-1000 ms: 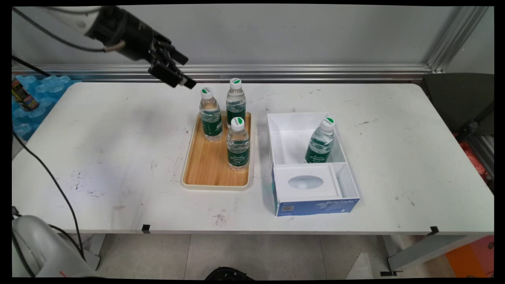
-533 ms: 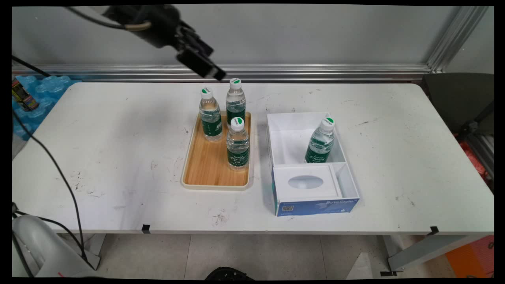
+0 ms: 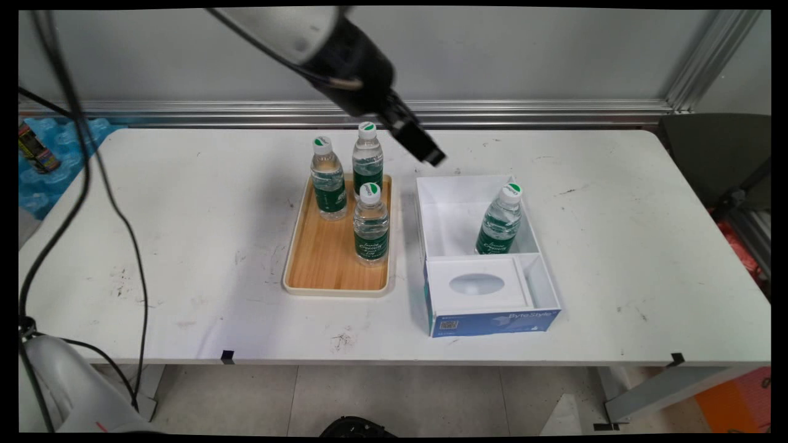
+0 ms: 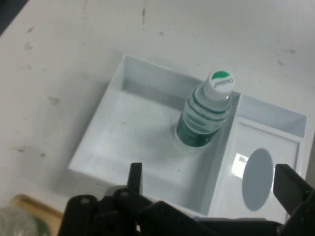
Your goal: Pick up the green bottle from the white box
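The water bottle in the white box needs to be grabbed next by its clear body (image 3: 502, 221) with my gripper. My gripper can then put the bottle onto the wooden tray (image 3: 320, 258).
My gripper (image 3: 429, 152) hangs in the air just behind the white box (image 3: 431, 212), right of the rear bottle (image 3: 367, 157) on the wooden tray (image 3: 320, 258). In the hand view the gripper (image 4: 212, 173) is open and holds nothing. That view looks down on the box wall (image 4: 101, 132) and the green-labelled water bottle (image 4: 204, 115) standing inside; the same bottle (image 3: 500, 221) leans slightly by the box's right wall. Two more bottles stand on the tray: one at its left rear (image 3: 327, 181) and one in front (image 3: 371, 226).
The box's front part holds a white insert (image 3: 477, 284) with an oval hole, above a blue printed side (image 3: 492, 323). A blue-wrapped pack of bottles (image 3: 55, 151) and a can (image 3: 34, 147) lie off the table's left end. A dark chair (image 3: 714, 160) stands at the right.
The arm has swung right, from above the table left of the tray, across the bottles, to a spot behind the white box. Bottles, tray and box stay put.
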`<state>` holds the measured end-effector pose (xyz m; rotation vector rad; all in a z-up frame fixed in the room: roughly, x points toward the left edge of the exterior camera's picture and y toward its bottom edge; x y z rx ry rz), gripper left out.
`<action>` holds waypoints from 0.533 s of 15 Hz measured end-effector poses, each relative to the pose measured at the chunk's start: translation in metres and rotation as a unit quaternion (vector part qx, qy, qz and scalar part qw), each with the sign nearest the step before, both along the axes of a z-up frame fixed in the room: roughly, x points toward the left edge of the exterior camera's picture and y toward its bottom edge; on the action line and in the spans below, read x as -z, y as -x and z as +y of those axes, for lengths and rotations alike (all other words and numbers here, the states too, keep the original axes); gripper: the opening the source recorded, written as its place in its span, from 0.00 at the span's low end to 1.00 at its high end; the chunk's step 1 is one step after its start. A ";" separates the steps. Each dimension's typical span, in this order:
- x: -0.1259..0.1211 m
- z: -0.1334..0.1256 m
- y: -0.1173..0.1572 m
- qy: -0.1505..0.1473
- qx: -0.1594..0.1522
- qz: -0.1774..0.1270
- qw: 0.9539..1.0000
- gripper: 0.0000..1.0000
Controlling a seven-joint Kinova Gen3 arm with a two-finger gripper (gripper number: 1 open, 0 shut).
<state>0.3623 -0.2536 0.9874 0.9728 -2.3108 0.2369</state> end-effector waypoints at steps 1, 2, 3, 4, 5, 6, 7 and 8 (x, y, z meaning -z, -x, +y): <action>0.009 -0.006 0.014 -0.005 -0.002 -0.002 1.000 1.00; 0.015 -0.011 0.023 -0.008 -0.002 -0.005 1.000 1.00; 0.025 -0.018 0.036 -0.011 -0.003 -0.009 1.000 1.00; 0.033 -0.024 0.045 -0.013 -0.004 -0.012 1.000 1.00; 0.040 -0.030 0.054 -0.016 -0.004 -0.015 1.000 1.00; 0.049 -0.036 0.064 -0.018 -0.004 -0.019 1.000 1.00; 0.060 -0.043 0.074 -0.021 -0.002 -0.023 1.000 1.00; 0.066 -0.047 0.080 -0.022 0.000 -0.025 0.999 1.00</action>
